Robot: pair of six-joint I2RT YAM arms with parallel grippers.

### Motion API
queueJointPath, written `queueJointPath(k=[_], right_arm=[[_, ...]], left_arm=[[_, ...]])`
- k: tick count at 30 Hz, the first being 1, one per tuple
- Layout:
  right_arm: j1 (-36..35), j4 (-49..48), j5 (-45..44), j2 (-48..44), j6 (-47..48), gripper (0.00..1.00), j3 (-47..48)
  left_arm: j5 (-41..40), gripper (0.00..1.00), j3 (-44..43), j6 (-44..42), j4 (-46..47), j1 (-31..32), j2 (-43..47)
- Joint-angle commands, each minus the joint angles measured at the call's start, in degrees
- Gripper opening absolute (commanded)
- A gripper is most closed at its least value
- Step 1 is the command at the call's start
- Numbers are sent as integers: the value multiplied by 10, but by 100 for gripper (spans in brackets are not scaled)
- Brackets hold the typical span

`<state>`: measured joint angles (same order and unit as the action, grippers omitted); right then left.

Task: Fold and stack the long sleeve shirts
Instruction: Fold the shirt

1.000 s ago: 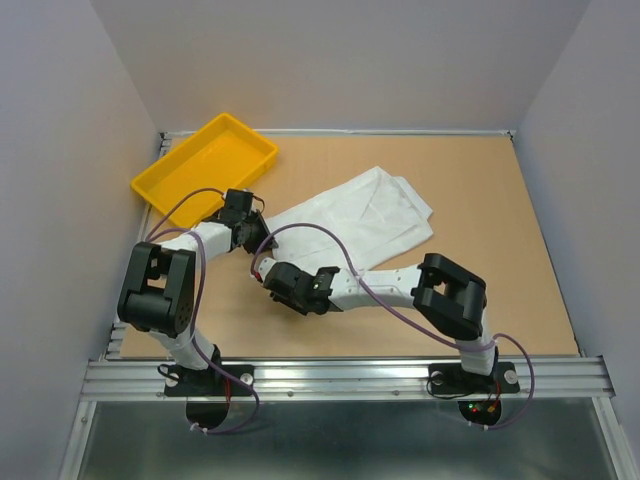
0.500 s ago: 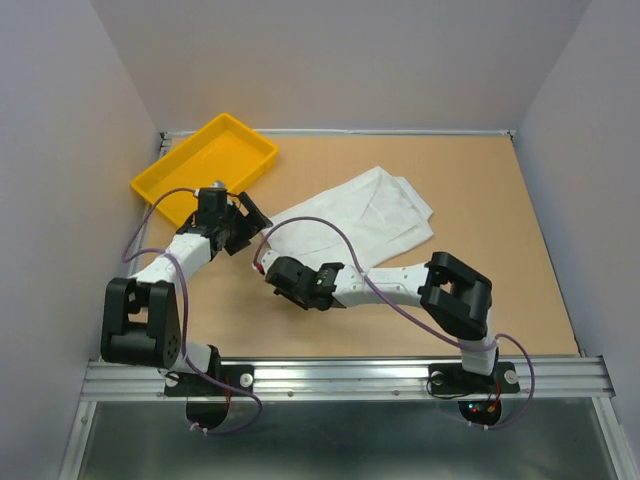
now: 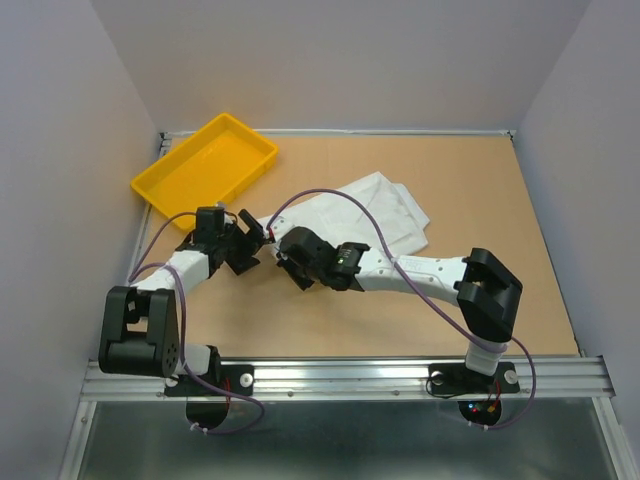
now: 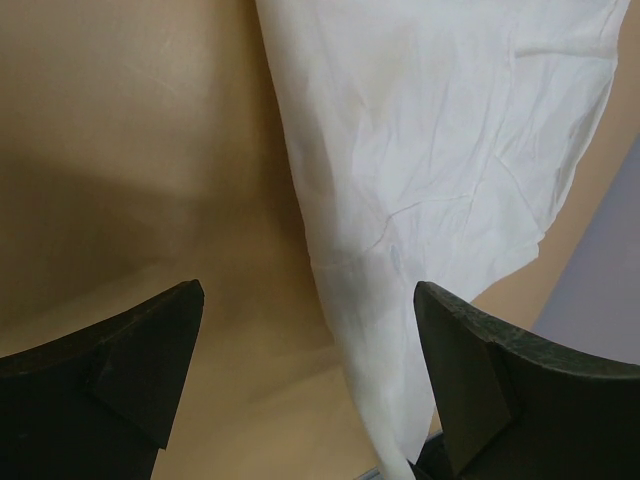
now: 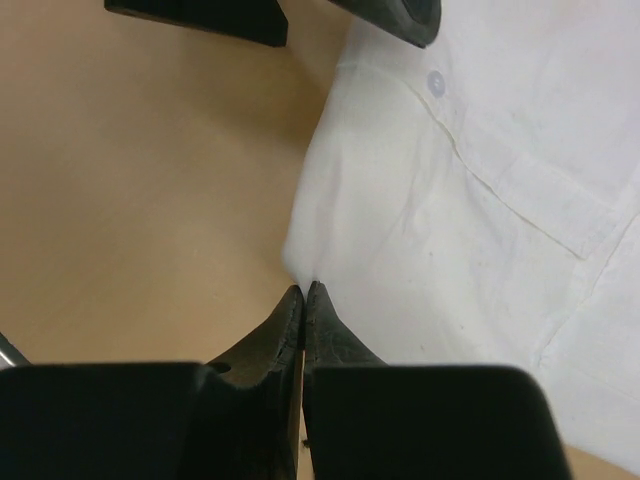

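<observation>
My left gripper should next grab the shirt's narrow edge strip (image 3: 269, 226) (image 4: 355, 286) beside the spot where the right gripper pinches it, so that the right gripper is free for folding.
One long sleeve shirt (image 3: 385, 205), white and crumpled, lies on the table right of centre. In the right wrist view a button and placket of the shirt (image 5: 480, 170) show. My right gripper (image 3: 288, 258) reaches to the shirt's left edge. There the right gripper (image 5: 304, 290) is shut, its tips pinching a puckered bit of the shirt's edge. My left gripper (image 3: 250, 243) sits just left of it, open. In the left wrist view the left gripper (image 4: 310, 292) straddles a narrow strip of the shirt (image 4: 430, 150), and neither finger touches it.
A yellow plastic tray (image 3: 256, 172) stands at the back left, close behind the left arm. The brown table (image 3: 496, 233) is walled in on the left, back and right. Both arms meet left of centre, a purple cable looping over the shirt.
My left gripper has opened wide and drawn back to the left, off the shirt. My right gripper has shut on the shirt's edge and risen.
</observation>
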<state>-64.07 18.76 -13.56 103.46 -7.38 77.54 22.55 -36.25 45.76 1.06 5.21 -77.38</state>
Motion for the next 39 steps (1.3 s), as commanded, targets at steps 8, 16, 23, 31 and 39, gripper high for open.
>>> queueJointPath(k=[8,16,23,31,39], right_arm=[[-1,-59,36,-33,-26,1,-10],[-1,-69,50,-34,-33,1,-19],[-1,-71,52,-36,-39,2,-22],[114,-64,158,-90,-90,42,-12],[202,-63,243,-50,-127,41,17]], left_arm=[[47,98,15,57,109,52,-63],[21,71,24,51,134,54,-86],[-14,19,8,6,84,54,-59],[-112,4,-73,-101,-120,52,6],[-136,4,-137,-155,-232,47,36]])
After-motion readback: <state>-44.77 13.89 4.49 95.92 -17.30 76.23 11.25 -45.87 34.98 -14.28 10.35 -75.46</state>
